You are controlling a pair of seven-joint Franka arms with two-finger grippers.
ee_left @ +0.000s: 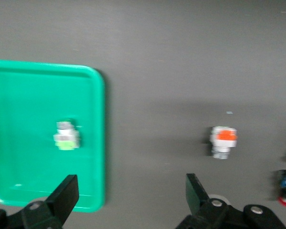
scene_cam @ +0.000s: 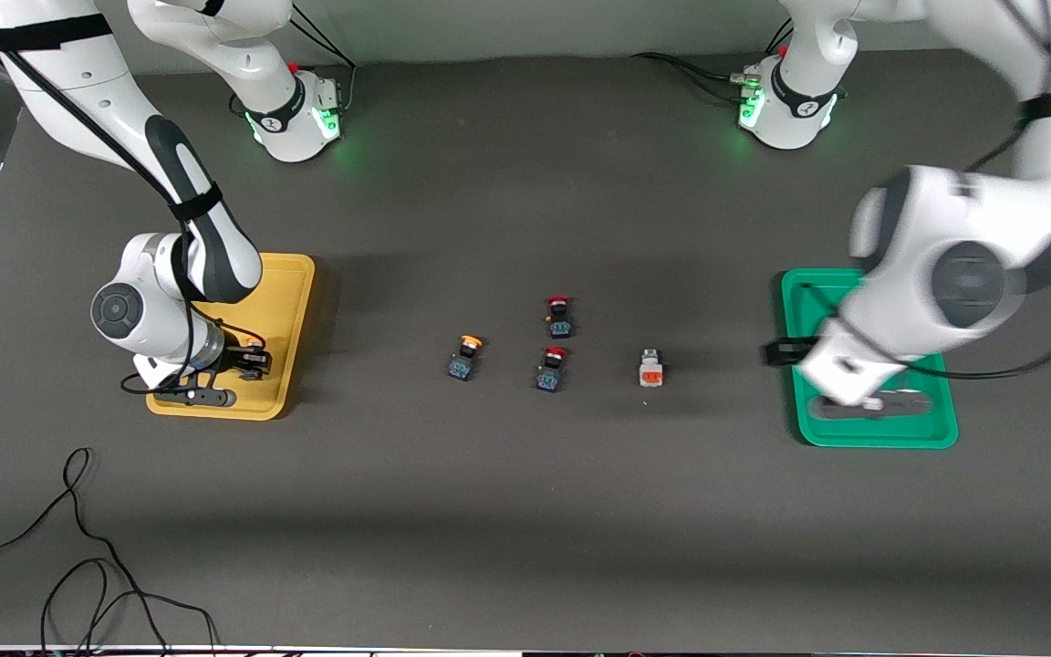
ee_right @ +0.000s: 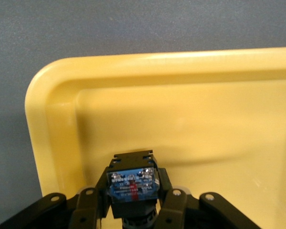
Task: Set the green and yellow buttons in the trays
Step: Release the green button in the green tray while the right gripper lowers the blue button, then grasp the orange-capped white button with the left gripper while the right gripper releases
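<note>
The black-and-blue button point(ee_right: 133, 183) hangs low inside the yellow tray's rim point(ee_right: 181, 62) and would rest there, so it is now time for my right gripper to open.
My right gripper point(scene_cam: 247, 360) hangs low over the yellow tray point(scene_cam: 293, 301), near the corner closest to the front camera, shut on a button with a black-and-blue body point(ee_right: 132, 183); its cap is hidden in the right wrist view. A second yellow-capped button point(scene_cam: 466, 358) stands on the table's middle. The white button with a light-green face point(ee_left: 66, 136) lies in the green tray point(ee_left: 28, 105). My left gripper point(ee_left: 132, 195) is open and empty over that green tray's point(scene_cam: 854, 436) rim on the side toward the table's middle.
Two red-capped black buttons point(scene_cam: 559, 315) point(scene_cam: 551, 368) stand beside the yellow-capped one. A white button with an orange face point(scene_cam: 650, 368) point(ee_left: 223, 141) lies between them and the green tray. A black cable point(scene_cam: 78, 547) loops on the table near the front camera.
</note>
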